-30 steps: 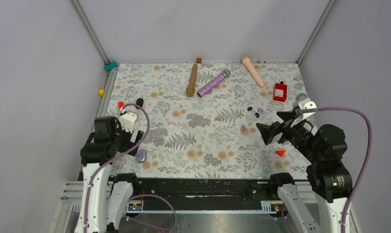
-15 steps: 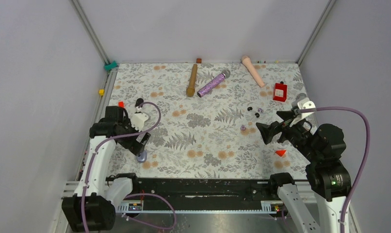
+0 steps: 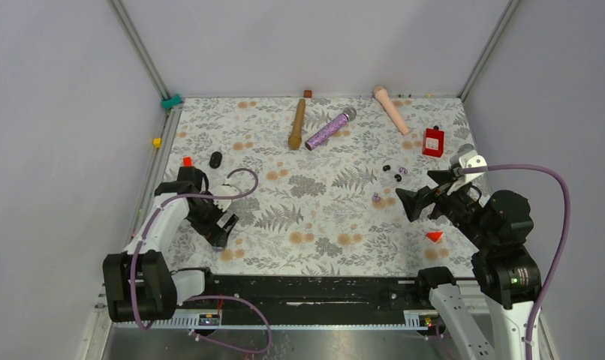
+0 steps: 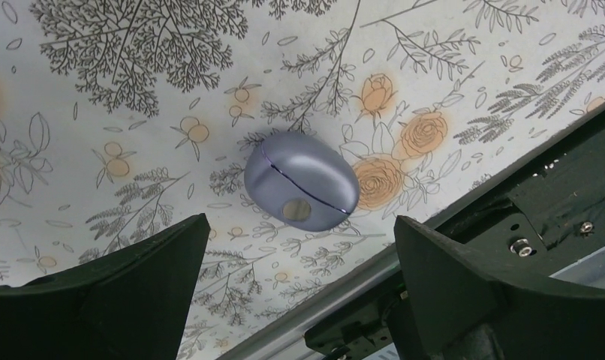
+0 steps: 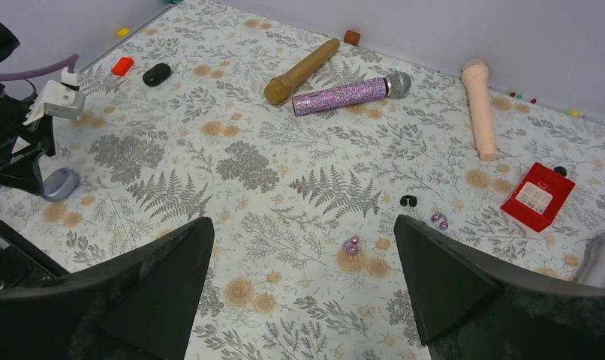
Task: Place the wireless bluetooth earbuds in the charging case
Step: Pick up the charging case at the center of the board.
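Note:
The left gripper grabs the charging case (image 4: pixel 301 180) by its two rounded ends next. The case's long sides stay free for handover to my right gripper.
The charging case (image 4: pixel 301 180) is a closed lilac-grey oval shell with a round metal button, lying on the floral mat near the front rail. My left gripper (image 4: pixel 299 238) hovers just over it, open, a finger on each side, touching nothing. In the top view the left gripper (image 3: pixel 220 228) hides most of the case. Two lilac earbuds (image 5: pixel 351 244) (image 5: pixel 438 220) and two black ones lie on the mat at the right. My right gripper (image 5: pixel 303 220) stands open above the mat just short of them, empty; in the top view it (image 3: pixel 419 193) is by the lilac earbuds (image 3: pixel 376 197).
Three microphones lie at the back: brown (image 3: pixel 297 124), purple glitter (image 3: pixel 330 128), pink (image 3: pixel 390 109). A red box (image 3: pixel 433 142) sits at the right, a red wedge (image 3: pixel 434 235) near the right arm. A black oval case (image 3: pixel 215 159) and small red block (image 3: pixel 187 160) lie at the left.
The left arm has swung forward and down, bringing its open gripper over the lilac-grey case. The right arm has barely moved.

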{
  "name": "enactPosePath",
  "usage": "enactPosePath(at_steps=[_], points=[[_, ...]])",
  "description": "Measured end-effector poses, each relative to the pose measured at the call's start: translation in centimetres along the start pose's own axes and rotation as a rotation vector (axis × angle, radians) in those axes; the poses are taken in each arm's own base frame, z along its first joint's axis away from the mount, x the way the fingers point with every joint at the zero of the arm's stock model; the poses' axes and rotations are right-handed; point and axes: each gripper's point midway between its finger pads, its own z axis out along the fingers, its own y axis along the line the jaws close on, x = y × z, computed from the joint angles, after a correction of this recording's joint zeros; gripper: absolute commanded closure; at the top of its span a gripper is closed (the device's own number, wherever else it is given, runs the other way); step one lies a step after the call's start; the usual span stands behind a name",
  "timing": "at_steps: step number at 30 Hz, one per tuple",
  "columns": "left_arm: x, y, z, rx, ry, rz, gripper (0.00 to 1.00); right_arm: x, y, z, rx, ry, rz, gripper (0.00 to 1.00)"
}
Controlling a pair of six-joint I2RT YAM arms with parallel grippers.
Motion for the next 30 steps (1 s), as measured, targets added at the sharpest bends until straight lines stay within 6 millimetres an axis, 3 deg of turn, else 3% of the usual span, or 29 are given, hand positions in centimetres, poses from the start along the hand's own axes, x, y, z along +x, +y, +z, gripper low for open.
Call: enactPosePath(at_steps=[16,24,30], points=[[1.3,-0.2,3.8,0.049,0.082,0.022,0.03,0.1,-0.1,0.2,0.004,0.006,0.003,0.01],[1.3,0.6,4.1,0.012,0.085,0.02,0.32,0.1,-0.1,0.2,0.004,0.006,0.003,0.01],[1.2,1.0,4.2,-0.022,0.099,0.037,0.4,0.2,-0.1,0.2,0.004,0.007,0.003,0.01]])
